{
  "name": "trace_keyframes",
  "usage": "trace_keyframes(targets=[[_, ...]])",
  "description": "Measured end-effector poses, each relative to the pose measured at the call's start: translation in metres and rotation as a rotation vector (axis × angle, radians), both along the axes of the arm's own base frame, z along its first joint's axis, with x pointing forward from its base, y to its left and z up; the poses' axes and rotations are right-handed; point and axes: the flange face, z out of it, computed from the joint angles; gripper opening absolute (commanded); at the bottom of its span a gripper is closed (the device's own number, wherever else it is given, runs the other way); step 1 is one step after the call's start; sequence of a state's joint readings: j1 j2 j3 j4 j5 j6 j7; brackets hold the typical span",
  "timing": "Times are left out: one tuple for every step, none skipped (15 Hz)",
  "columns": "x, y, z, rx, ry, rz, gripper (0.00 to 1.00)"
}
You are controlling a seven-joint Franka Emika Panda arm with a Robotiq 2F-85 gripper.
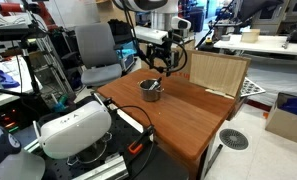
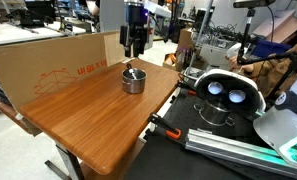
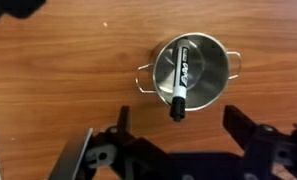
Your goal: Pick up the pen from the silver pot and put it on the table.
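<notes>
My fingers are above the pen's cap with a gap below in an exterior view, so my gripper should lower before closing or it would miss the pen.
The silver pot [image 3: 210,72] stands on the reddish-brown table [image 3: 58,70], with small handles on both sides. The pen [image 3: 179,82] lies slanted inside it; it looks like a black-and-white marker, and its dark cap pokes over the near rim. My gripper [image 3: 178,128] is open and empty, hovering straight above the pot with one finger on each side of the pen's cap end. In both exterior views the gripper [image 1: 165,62] [image 2: 134,45] hangs a little above the pot [image 1: 151,91] [image 2: 134,81] near the table's far edge [image 1: 193,118] [image 2: 88,115].
A pale upright wooden board [image 1: 216,72] stands at the table's back edge beside the pot. A cardboard box [image 2: 48,62] lines one long side. A white headset [image 1: 73,128] [image 2: 226,92] and black cables with an orange piece [image 1: 135,147] sit off the table's end.
</notes>
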State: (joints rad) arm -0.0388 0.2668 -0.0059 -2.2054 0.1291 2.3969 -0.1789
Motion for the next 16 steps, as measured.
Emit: trace_keyframes(targets=[[0.004, 0.004, -0.004, 0.001, 0.004, -0.001, 1.0], [0.007, 0.007, -0.007, 0.003, 0.007, -0.003, 1.0], [0.011, 0.009, -0.011, 0.004, 0.01, -0.006, 1.0], [0.013, 0.011, -0.015, 0.004, 0.014, -0.01, 1.0], [0.016, 0.012, -0.019, 0.005, 0.018, -0.013, 1.0], [0.019, 0.013, -0.023, 0.005, 0.022, -0.017, 1.0], [0.021, 0.014, -0.027, 0.006, 0.025, -0.021, 1.0], [0.023, 0.015, -0.03, 0.006, 0.029, -0.026, 1.0], [0.026, 0.015, -0.033, 0.006, 0.031, -0.029, 1.0], [0.027, 0.016, -0.035, 0.006, 0.033, -0.033, 0.75], [0.029, 0.017, -0.037, 0.006, 0.035, -0.034, 0.74], [0.03, 0.017, -0.039, 0.007, 0.037, -0.035, 0.65], [0.032, 0.018, -0.041, 0.007, 0.038, -0.035, 0.58], [0.033, 0.018, -0.042, 0.007, 0.039, -0.035, 0.49], [0.033, 0.018, -0.043, 0.007, 0.039, -0.034, 0.42], [0.033, 0.018, -0.043, 0.008, 0.039, -0.034, 0.35]])
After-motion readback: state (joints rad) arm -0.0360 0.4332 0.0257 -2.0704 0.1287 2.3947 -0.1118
